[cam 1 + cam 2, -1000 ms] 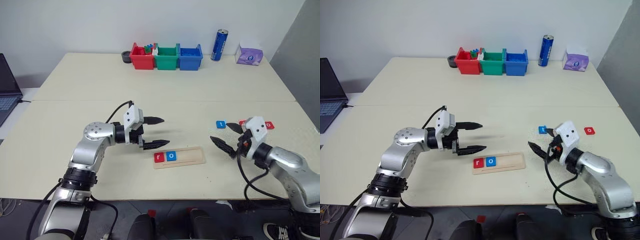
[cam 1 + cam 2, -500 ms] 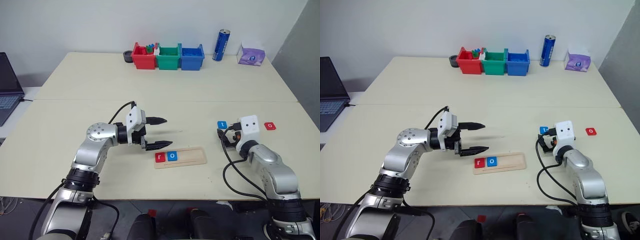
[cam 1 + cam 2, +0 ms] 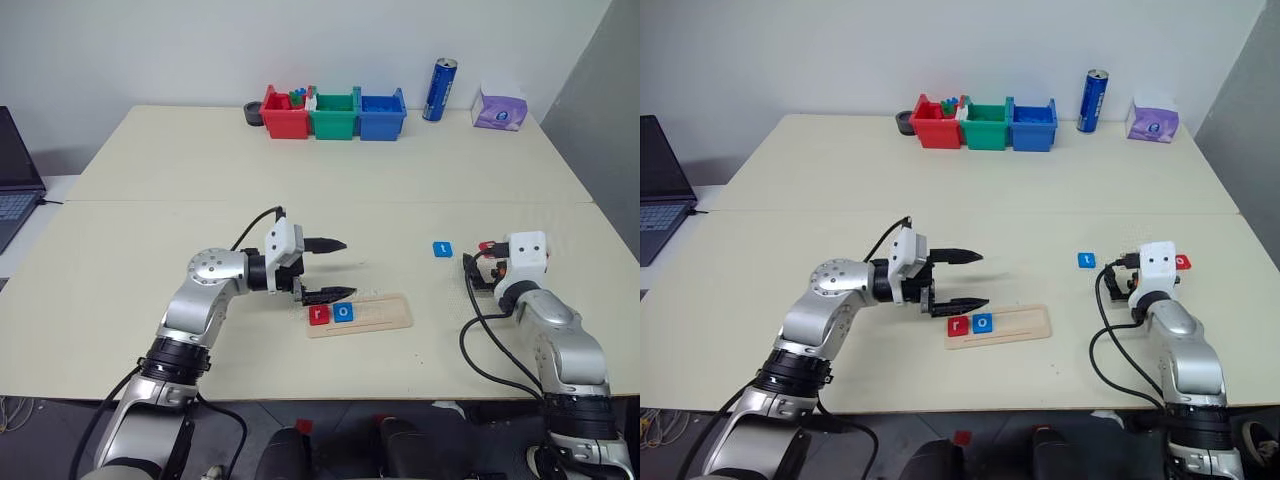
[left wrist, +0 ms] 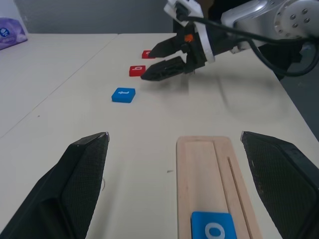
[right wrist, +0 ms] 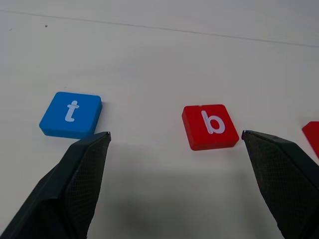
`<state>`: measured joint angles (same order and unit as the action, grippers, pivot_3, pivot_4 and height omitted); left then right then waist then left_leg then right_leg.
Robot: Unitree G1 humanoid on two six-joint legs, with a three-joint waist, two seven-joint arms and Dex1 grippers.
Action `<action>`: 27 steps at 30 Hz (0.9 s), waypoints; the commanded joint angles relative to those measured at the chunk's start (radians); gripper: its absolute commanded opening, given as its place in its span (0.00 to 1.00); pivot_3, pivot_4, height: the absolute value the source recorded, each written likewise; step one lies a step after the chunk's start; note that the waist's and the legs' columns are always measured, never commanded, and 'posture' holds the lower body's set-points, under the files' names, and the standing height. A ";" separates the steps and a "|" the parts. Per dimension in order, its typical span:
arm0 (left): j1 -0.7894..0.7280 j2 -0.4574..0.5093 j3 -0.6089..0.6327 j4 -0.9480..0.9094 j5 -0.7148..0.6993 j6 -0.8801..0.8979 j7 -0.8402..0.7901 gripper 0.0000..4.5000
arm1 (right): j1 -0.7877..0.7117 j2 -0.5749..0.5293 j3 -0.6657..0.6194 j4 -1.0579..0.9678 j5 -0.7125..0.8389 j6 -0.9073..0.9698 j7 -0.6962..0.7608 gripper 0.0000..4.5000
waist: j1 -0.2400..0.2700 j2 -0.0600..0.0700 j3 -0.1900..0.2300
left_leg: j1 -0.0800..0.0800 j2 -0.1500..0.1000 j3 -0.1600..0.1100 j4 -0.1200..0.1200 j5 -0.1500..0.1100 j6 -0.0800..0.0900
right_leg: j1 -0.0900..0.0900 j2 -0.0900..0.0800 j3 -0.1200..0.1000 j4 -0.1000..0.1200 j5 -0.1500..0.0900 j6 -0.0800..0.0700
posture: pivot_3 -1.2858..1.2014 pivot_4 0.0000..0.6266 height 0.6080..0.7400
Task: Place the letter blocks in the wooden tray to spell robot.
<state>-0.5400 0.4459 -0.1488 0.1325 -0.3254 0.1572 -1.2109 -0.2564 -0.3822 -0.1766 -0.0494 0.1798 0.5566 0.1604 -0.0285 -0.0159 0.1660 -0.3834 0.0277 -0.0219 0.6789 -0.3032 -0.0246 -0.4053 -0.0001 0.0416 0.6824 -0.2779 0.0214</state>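
In the right wrist view my fingers are short of the red "b" block [image 5: 210, 127], so it is too early to close; my right gripper should move about 4 cm outward, toward the block, and about 1 cm down first.
The wooden tray [image 3: 385, 313] lies near the table's front, with a red "r" block [image 3: 319, 314] and a blue "o" block [image 3: 343, 312] at its left end. My left gripper [image 3: 348, 268] hovers open just left of the tray, pointing right along it. To the right lie a blue "t" block [image 5: 71, 114], a red "b" block [image 5: 209, 127] and another red block [image 5: 313, 137]. My right gripper [image 5: 175, 134] is open and low over the table, just short of the "t" and "b" blocks with nothing between its fingers.
Red, green and blue bins [image 3: 334, 114] stand at the back of the table, with a blue can [image 3: 441, 89] and a purple tissue pack [image 3: 499, 110] to their right. A laptop [image 3: 15, 180] sits off the left edge.
My right arm swung to the right and sank, its gripper turning to face the red "b" block. My left gripper drifted slightly right toward the tray. No block has moved.
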 commanded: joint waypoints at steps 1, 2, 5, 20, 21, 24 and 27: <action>-0.044 -0.028 -0.011 0.006 0.008 -0.036 0.004 1.00 | -0.032 -0.016 -0.037 0.045 0.001 -0.077 0.021 1.00 | 0.000 0.000 0.000 | 0.000 0.000 0.000 0.000 0.000 0.000 | 0.000 0.000 0.000 0.000 0.000 0.000 | 0.52 0.24 1.00; -0.055 -0.040 -0.014 0.015 0.010 -0.039 0.009 1.00 | -0.039 -0.019 -0.046 0.071 0.001 -0.093 0.022 1.00 | 0.000 0.000 0.000 | 0.000 0.000 0.000 0.000 0.000 0.000 | 0.000 0.000 0.000 0.000 0.000 0.000 | 0.52 0.24 1.00; -0.074 -0.064 -0.016 0.036 0.016 -0.046 0.014 1.00 | -0.055 -0.030 -0.053 0.123 -0.001 -0.128 0.033 1.00 | 0.000 0.000 0.000 | 0.000 0.000 0.001 0.000 0.000 0.000 | 0.000 0.000 0.000 0.000 0.000 0.000 | 0.52 0.24 1.00; -0.095 -0.098 -0.034 0.073 0.045 -0.080 0.002 1.00 | -0.143 -0.054 -0.076 0.344 0.049 -0.219 0.153 1.00 | -0.001 0.000 0.000 | 0.000 0.000 0.001 0.000 0.000 0.000 | 0.000 0.000 0.001 0.000 0.000 0.000 | 0.52 0.24 1.00; -0.099 -0.103 -0.032 0.076 0.047 -0.076 0.012 1.00 | -0.148 -0.055 -0.078 0.358 0.050 -0.223 0.157 1.00 | -0.001 0.000 0.000 | 0.000 0.000 0.001 0.000 0.000 0.000 | 0.000 0.000 0.001 0.000 0.000 0.000 | 0.52 0.24 1.00; -0.110 -0.121 -0.020 0.076 0.038 -0.059 0.033 1.00 | -0.159 -0.058 -0.084 0.388 0.051 -0.232 0.163 1.00 | -0.001 0.000 0.000 | 0.000 0.000 0.001 0.000 0.000 0.000 | 0.000 0.000 0.001 0.000 0.000 0.000 | 0.52 0.24 1.00; -0.116 -0.132 -0.013 0.073 0.031 -0.052 0.045 1.00 | -0.157 -0.060 -0.084 0.398 0.049 -0.238 0.168 0.91 | -0.001 0.000 0.000 | 0.000 0.000 0.001 0.000 0.000 0.000 | 0.000 0.000 0.001 0.000 0.000 0.000 | 0.52 0.24 1.00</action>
<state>-0.6310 0.3184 -0.1768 0.2194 -0.2780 0.1049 -1.1775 -0.4058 -0.4250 -0.2401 0.3516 0.2203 0.3341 0.3232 -0.0296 -0.0154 0.1657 -0.3830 0.0278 -0.0210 0.6789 -0.3032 -0.0246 -0.4053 -0.0006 0.0427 0.6825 -0.2777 0.0214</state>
